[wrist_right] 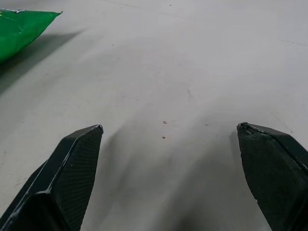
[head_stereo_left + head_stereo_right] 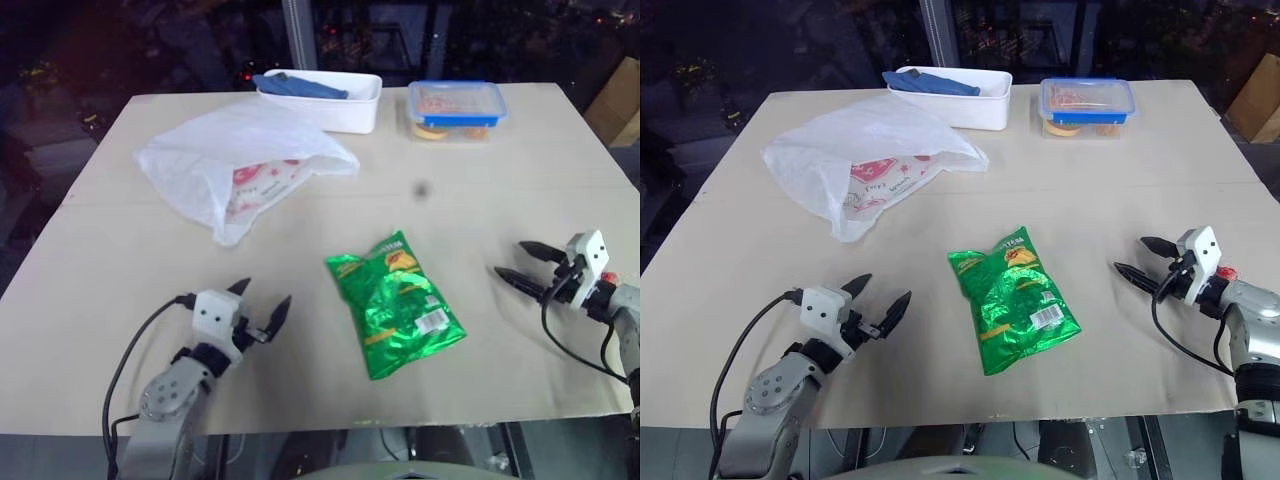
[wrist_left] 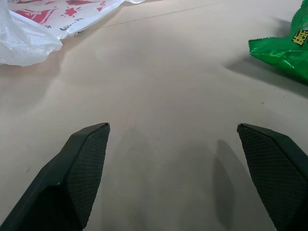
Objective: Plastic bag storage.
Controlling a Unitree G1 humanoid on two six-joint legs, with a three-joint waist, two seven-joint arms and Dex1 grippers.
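The bag's thin film (image 2: 205,150) lies slack across the table. My left gripper will next grab the bag by the raised corner of its opening (image 2: 226,230).
The plastic bag (image 2: 235,165), crinkly translucent white film with red print on it, lies at the table's back left. A shiny green crisp packet (image 2: 396,305) rests flat in the middle. My left gripper (image 2: 262,299) stands open near the front left, pointing toward the bag, well short of it and with nothing between its fingers. My right gripper (image 2: 514,262) is open at the right edge, aimed leftward at the green packet (image 1: 21,26), apart from it. The bag's edge (image 3: 29,38) appears ahead of my left fingers (image 3: 82,168).
A white rectangular tub (image 2: 335,100) holding a blue cloth stands at the back centre. Beside it on the right sits a clear box with a blue lid (image 2: 455,108). The beige table (image 2: 300,215) has bare surface between the grippers. A cardboard box (image 2: 618,100) is off the table's back right.
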